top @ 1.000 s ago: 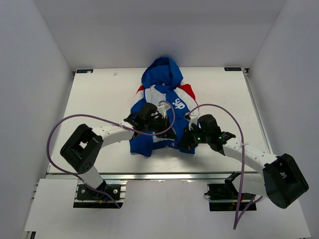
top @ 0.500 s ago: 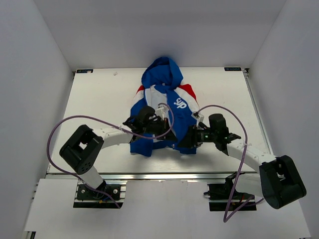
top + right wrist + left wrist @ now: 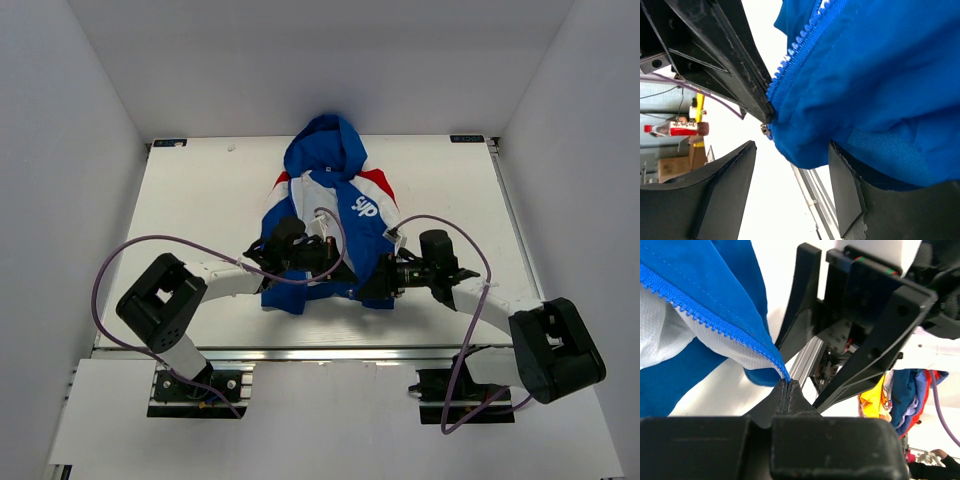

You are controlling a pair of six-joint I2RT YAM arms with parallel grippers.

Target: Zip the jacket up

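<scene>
The right gripper grabs the jacket's blue hem corner [image 3: 359,294] [image 3: 788,142] beside the small metal zipper piece next. It leaves that piece exposed to join both zipper ends.
The blue jacket [image 3: 330,205] lies hood-away on the white table [image 3: 200,200], its front partly apart. My left gripper [image 3: 333,262] is over the lower hem. In the left wrist view its jaws are pressed together on the bottom end of the blue zipper teeth [image 3: 715,322] at the fingertips [image 3: 786,383]. My right gripper [image 3: 376,282] is at the hem's right corner, facing the left one. In the right wrist view it [image 3: 790,187] stands open, the jacket's blue corner [image 3: 805,145] hanging between its fingers [image 3: 722,192]. A small metal zipper piece [image 3: 765,131] shows beside the left gripper's finger [image 3: 725,55].
The table's near edge with its metal rail [image 3: 330,352] runs just in front of both grippers. Purple cables [image 3: 200,240] loop over each arm. White walls close in the table on three sides. Colourful cloth [image 3: 900,390] shows beyond the table in the left wrist view.
My right gripper has gone from shut to open and has risen slightly. My left gripper has stayed shut on the zipper end, shifting slightly left.
</scene>
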